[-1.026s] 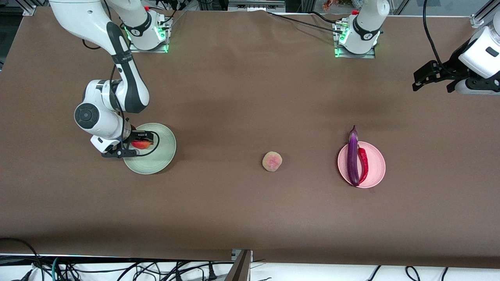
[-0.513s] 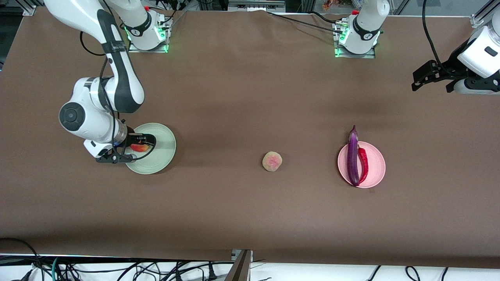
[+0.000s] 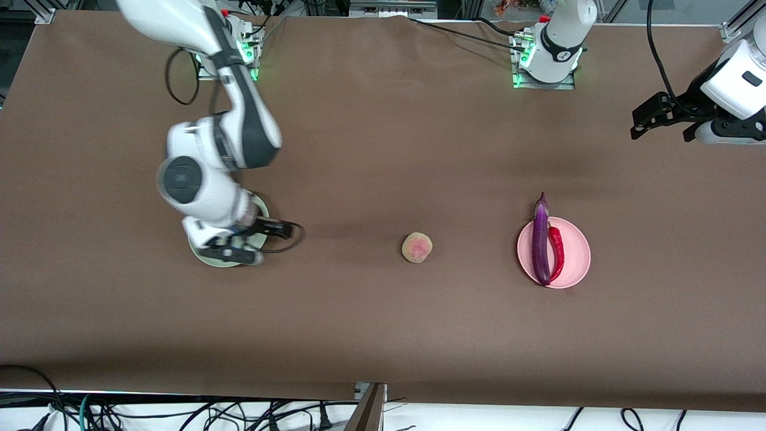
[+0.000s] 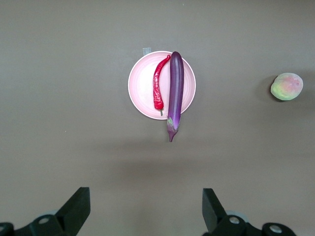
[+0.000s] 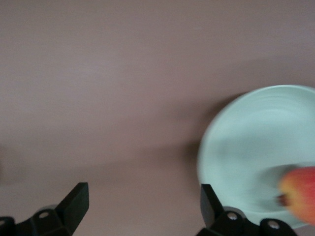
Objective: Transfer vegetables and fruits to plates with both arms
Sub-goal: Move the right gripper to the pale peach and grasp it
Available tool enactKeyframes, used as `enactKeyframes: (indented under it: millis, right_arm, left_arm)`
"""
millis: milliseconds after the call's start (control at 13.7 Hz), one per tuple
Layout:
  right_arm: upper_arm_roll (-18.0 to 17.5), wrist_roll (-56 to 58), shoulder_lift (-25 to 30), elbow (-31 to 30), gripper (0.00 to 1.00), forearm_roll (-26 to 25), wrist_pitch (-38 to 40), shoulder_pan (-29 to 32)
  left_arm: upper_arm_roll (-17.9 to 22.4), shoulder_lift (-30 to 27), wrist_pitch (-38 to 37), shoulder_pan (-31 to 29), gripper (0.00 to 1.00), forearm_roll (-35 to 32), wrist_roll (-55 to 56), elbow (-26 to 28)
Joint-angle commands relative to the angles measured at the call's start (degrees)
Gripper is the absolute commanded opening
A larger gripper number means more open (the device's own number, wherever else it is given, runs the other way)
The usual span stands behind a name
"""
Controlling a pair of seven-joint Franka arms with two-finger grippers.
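Observation:
The robot's right gripper should next grip the peach-like fruit by its rounded sides, to put the fruit on the pale green plate (image 5: 246, 147).
My right gripper (image 3: 266, 241) is open and holds nothing; it hangs over the edge of the pale green plate (image 3: 201, 254) on the side toward the peach-like fruit (image 3: 417, 247). That arm hides most of the plate in the front view. In the right wrist view the open gripper (image 5: 142, 209) is over bare table, and the red fruit (image 5: 300, 194) lies on the green plate (image 5: 246, 147). The eggplant (image 3: 540, 242) and the red chili (image 3: 557, 251) lie side by side on the pink plate (image 3: 577, 254). My left gripper (image 3: 649, 120) waits open, high at its end of the table.
The peach-like fruit (image 4: 286, 86) lies alone on the brown table between the two plates. The left wrist view looks down on the pink plate (image 4: 142, 86) with the eggplant (image 4: 174, 91) and chili (image 4: 158, 88). Cables hang along the table's front edge.
My right gripper opened and let go of the red fruit on the green plate, then swung off it toward the table's middle. The left arm has not moved.

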State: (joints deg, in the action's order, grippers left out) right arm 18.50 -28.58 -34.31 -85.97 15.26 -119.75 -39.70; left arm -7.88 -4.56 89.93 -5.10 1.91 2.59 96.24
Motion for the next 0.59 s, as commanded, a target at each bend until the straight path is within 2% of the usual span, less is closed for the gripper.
enactKeyframes:
  millis: [0,147,366,513]
  right_arm:
    - [-2.7,-14.1,-12.2,17.6,1.00,1.0,0.1,-1.7]
    - [-7.1,-23.6,-16.6,20.9,1.00,0.7,-8.3,-2.1]
    - [-7.9,-26.5,-22.5,20.8,1.00,0.5,-30.3,-7.0]
    - [-7.8,-26.0,-24.4,20.8,1.00,-0.4,-35.1,-8.2]
  left_arm:
    - [0.0,0.5,-1.4,0.1,1.00,1.0,0.3,-1.5]
    - [0.0,0.5,-1.4,0.1,1.00,1.0,0.3,-1.5]
    - [0.0,0.5,-1.4,0.1,1.00,1.0,0.3,-1.5]
    - [0.0,0.5,-1.4,0.1,1.00,1.0,0.3,-1.5]
